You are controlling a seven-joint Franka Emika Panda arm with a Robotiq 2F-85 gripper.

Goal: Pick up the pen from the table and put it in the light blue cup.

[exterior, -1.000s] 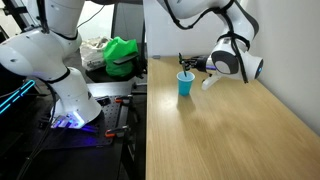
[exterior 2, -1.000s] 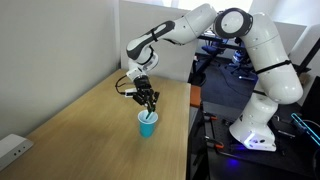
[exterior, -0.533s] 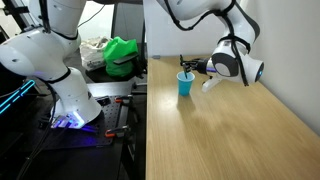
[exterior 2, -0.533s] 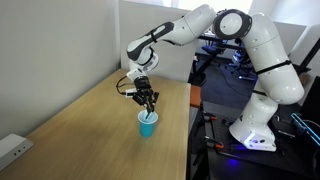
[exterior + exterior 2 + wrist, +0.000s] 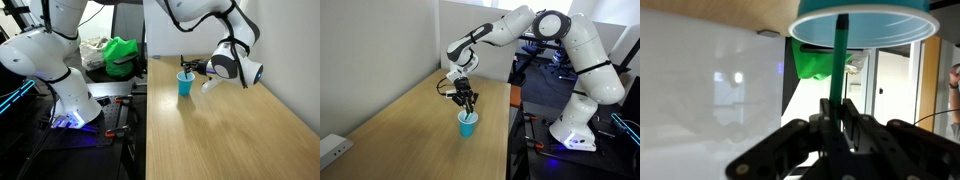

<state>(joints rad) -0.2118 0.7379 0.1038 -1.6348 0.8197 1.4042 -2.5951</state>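
Note:
The green pen's lower end is within the cup's rim and the pen would come to rest in the cup, so it is now time to release the pen.
The light blue cup (image 5: 185, 84) stands on the tan wood table (image 5: 230, 130), also seen in an exterior view (image 5: 467, 124). My gripper (image 5: 468, 104) hovers right above the cup's rim and is shut on the green pen (image 5: 838, 60). In the wrist view the picture is upside down: the pen runs from between my fingers (image 5: 836, 108) into the cup's mouth (image 5: 865, 24). The dark green pen can be seen in both exterior views, dipping into the cup.
A green bag (image 5: 121, 55) lies on a chair off the table's edge. The base of my white arm (image 5: 50, 60) stands beside the table. A white wall runs along the table's far side. A white power strip (image 5: 333, 148) lies at the table's corner.

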